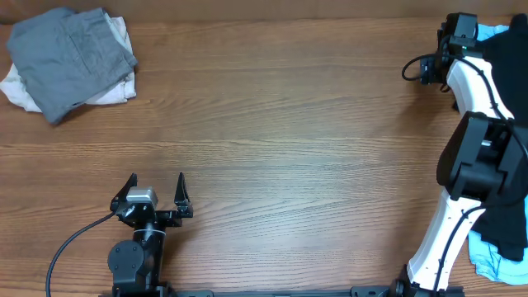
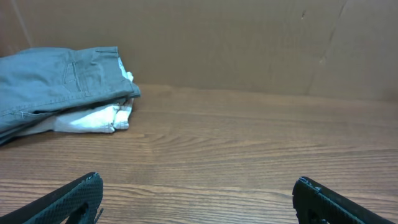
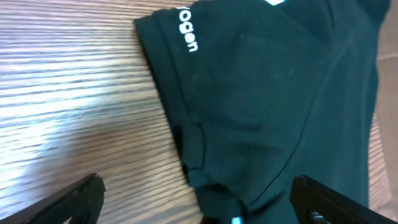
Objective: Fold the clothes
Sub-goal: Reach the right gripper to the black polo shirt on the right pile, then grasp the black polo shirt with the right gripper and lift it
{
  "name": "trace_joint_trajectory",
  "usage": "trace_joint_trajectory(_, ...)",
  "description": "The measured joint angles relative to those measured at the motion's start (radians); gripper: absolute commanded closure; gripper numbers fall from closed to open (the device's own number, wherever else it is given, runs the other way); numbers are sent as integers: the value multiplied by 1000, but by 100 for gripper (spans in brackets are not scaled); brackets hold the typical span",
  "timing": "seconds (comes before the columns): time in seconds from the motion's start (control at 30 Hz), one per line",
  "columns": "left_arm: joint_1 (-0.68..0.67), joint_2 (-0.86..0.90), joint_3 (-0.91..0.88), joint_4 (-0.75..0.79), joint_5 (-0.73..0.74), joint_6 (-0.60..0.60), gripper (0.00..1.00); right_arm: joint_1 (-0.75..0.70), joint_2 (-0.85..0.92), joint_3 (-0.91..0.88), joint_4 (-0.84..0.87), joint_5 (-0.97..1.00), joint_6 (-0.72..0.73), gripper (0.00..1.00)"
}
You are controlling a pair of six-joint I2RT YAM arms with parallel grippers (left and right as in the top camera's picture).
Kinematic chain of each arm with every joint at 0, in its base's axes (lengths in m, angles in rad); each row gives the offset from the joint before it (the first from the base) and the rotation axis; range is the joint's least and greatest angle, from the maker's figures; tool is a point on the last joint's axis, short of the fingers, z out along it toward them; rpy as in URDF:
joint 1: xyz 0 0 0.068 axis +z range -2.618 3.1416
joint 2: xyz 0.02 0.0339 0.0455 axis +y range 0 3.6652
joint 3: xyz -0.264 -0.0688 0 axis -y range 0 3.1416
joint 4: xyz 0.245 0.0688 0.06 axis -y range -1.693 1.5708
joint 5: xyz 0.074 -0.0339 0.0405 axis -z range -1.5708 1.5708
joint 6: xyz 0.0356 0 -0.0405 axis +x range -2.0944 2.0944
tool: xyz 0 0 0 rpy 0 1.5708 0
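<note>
My right gripper grabs the black T-shirt (image 1: 513, 78) by its edge on the wood next, to spread it out for folding.
A black T-shirt (image 1: 513, 78) lies crumpled at the table's right edge on top of a light-blue piece (image 1: 491, 257). In the right wrist view the black T-shirt (image 3: 261, 106) shows white lettering, and its sleeve edge lies on the wood. My right gripper (image 3: 198, 196) hangs open over that edge, touching nothing; overhead it (image 1: 460, 29) is at the far right. A folded grey garment (image 1: 70, 54) sits on a white one (image 1: 111, 87) at the far left. My left gripper (image 1: 157, 183) rests open and empty near the front edge, pointing at bare table to the right of that stack (image 2: 56, 84).
The brown wooden table (image 1: 280, 124) stretches between the two piles. The right arm's white and black links (image 1: 483, 157) stand along the right side, beside the black shirt. A cardboard wall (image 2: 249, 43) rises behind the table in the left wrist view.
</note>
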Motion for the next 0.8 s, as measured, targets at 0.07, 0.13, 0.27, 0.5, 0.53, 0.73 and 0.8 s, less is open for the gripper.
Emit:
trace_joint_trajectory(0.07,0,0,0,0,0,0,0,0,10,0,3,16,-3,7)
trace_joint_trajectory(0.13,0,0,0,0,0,0,0,0,24,0,12,27,-6,8)
trace_joint_trajectory(0.27,0,0,0,0,0,0,0,0,48,0,26,34,-5,8)
trace_joint_trajectory(0.5,0,0,0,0,0,0,0,0,77,0,38,48,-6,11)
trace_joint_trajectory(0.53,0,0,0,0,0,0,0,0,82,0,44,56,-4,13)
trace_joint_trajectory(0.73,0,0,0,0,0,0,0,0,97,3,71,102,-11,36)
trace_joint_trajectory(0.8,0,0,0,0,0,0,0,0,103,3,76,115,-10,42)
